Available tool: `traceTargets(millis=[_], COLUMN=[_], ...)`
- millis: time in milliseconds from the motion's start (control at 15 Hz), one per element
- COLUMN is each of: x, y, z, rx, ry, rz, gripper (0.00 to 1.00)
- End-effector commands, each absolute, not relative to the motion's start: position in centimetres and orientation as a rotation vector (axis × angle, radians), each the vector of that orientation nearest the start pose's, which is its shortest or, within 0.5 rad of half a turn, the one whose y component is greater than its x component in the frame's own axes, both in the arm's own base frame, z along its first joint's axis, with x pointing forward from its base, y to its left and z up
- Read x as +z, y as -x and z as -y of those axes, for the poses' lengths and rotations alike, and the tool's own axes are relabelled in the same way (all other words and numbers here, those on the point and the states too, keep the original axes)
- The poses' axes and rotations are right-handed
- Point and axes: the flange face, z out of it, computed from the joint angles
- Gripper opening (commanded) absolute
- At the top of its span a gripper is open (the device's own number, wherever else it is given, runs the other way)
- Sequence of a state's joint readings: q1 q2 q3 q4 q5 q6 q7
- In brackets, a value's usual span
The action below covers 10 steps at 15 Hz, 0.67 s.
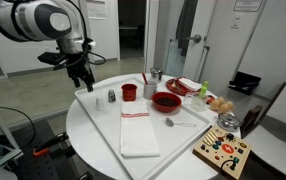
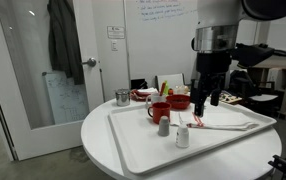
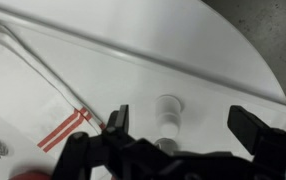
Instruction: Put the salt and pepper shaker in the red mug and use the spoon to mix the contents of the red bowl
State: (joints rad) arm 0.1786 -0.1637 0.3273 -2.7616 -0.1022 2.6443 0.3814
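Observation:
I will grip the pale shaker (image 3: 168, 112) by its top with my gripper next, keeping it upright with its base free, to put it in the red mug.
Two small shakers stand on the white tray (image 1: 108, 135), next to the red mug (image 1: 129, 92): a pale one (image 2: 182, 137) and a dark grey one (image 2: 164, 127). They also show in an exterior view (image 1: 105, 98). The red bowl (image 1: 166, 101) sits beyond the mug. The spoon (image 1: 178, 123) lies on the tray by a napkin. My gripper (image 1: 80, 80) hangs open and empty above the tray near the shakers, as in an exterior view (image 2: 208, 100). In the wrist view its fingers (image 3: 183, 122) straddle the pale shaker (image 3: 168, 112) well below.
A white napkin with red stripes (image 1: 138, 133) lies on the tray. A metal cup (image 1: 155, 74), a red-and-white dish (image 1: 186, 86) and eggs stand behind. A wooden toy board (image 1: 223, 150) lies at the table edge.

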Motion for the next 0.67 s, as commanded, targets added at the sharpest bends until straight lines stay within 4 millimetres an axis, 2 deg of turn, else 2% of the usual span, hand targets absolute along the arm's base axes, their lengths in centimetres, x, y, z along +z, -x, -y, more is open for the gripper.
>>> traceTargets(millis=[0, 200, 333, 600], x=[25.9, 25.8, 25.4, 24.2], y=[-35.5, -36.5, -38.1, -42.9], z=[-21.0, -22.9, -23.4, -21.4], rx=[-0.164, -0.171, -0.172, -0.179], ry=[3.193, 3.191, 3.192, 3.235], rz=[0.393, 0.467, 0.499, 0.466], gripper=[1.00, 1.00, 1.00, 1.00])
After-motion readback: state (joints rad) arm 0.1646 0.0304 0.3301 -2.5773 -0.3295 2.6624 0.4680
